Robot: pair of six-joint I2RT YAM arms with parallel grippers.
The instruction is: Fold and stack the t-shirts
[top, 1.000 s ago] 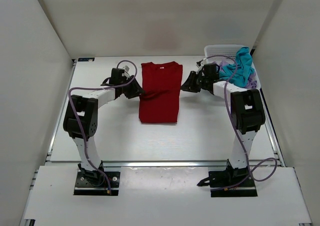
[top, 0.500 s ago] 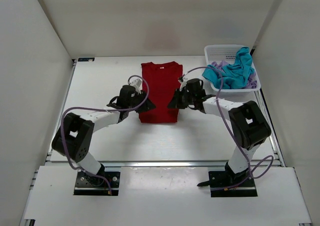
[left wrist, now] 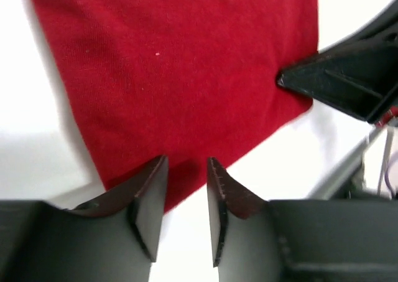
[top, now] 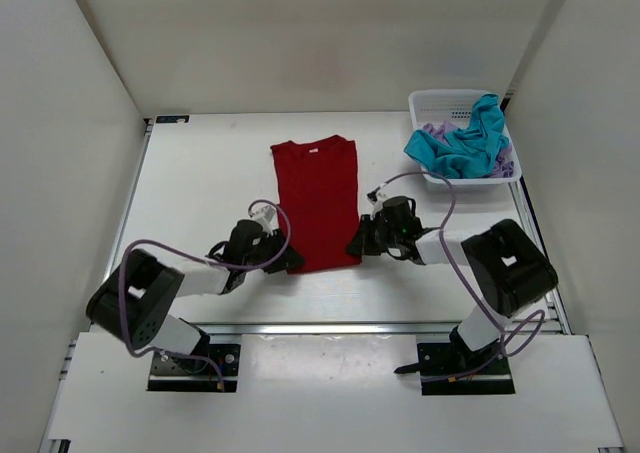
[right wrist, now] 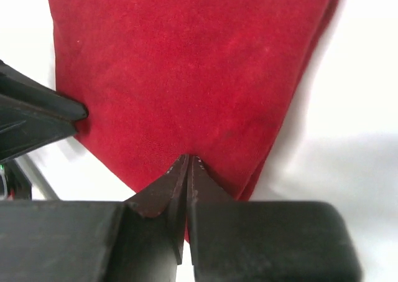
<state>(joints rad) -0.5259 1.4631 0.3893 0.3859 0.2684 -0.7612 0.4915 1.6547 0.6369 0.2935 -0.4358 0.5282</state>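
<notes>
The left gripper grabs the deep red t-shirt by its near hem corner (top: 293, 269) next, opposite my right gripper, to fold the hem toward the collar (top: 314, 147).
The deep red t-shirt (top: 315, 198) lies flat in a long folded strip on the white table, collar at the far end. My left gripper (top: 292, 263) is at its near left corner; in the left wrist view the gripper (left wrist: 186, 164) stands open, its tips astride the shirt's hem (left wrist: 186, 64). My right gripper (top: 354, 245) is at the near right corner; in the right wrist view it (right wrist: 188, 159) is shut, pinching the red cloth (right wrist: 186, 64), which puckers at the tips. The teal t-shirt (top: 465, 143) and the lavender t-shirt (top: 432, 131) sit bunched in the basket.
A white mesh basket (top: 440, 97) stands at the far right corner of the table. White walls close in the left, right and back. The table's metal front rail (top: 320, 327) runs just in front of both grippers. Each wrist view shows the other gripper's black finger (left wrist: 336, 83) beside the hem.
Both grippers came from the shirt's far half down its sides to the near hem. The right gripper closed. The red shirt slid toward the near edge and turned slightly.
</notes>
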